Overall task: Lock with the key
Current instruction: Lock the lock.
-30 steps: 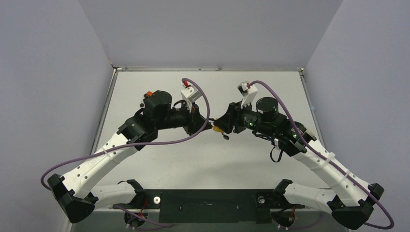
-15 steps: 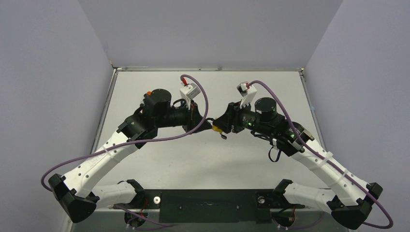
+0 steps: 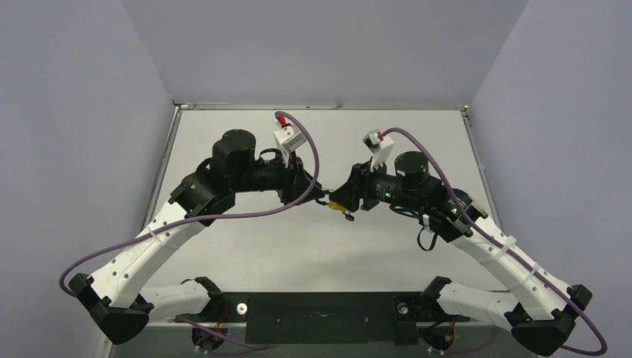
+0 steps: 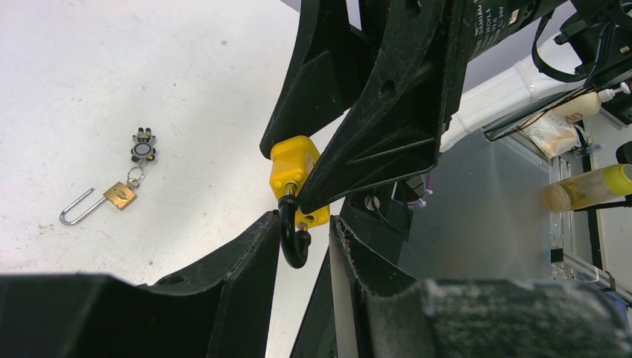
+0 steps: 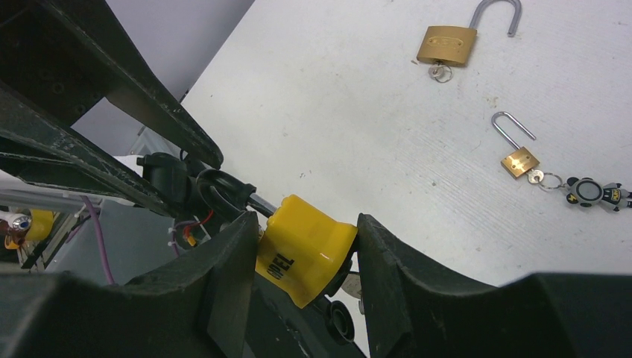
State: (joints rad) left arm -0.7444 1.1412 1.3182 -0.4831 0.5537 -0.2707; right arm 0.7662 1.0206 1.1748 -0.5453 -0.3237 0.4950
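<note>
The left gripper grabs the yellow padlock (image 5: 302,250) by its black shackle next. That leaves the body and key free for my right gripper to lock.
My right gripper (image 5: 305,221) is shut on a yellow padlock (image 5: 302,250) and holds it above the table centre (image 3: 337,203). The padlock's black shackle (image 4: 292,240) is open, with its free end out of the body. My left gripper (image 4: 302,224) faces it, fingers on either side of the shackle. The shackle touches the left finger (image 4: 253,246), and a gap shows at the other finger. A key with a black head (image 5: 339,321) hangs from the underside of the padlock, and it also shows in the top view (image 3: 348,216).
Two open brass padlocks lie on the white table: a larger one (image 5: 446,45) and a smaller one (image 5: 519,162) with a key ring and a small figure charm (image 5: 589,192). The smaller one also shows in the left wrist view (image 4: 119,195).
My left arm has opened its fingers a little while they stay at the shackle. The right gripper and the padlock have shifted slightly down and left.
</note>
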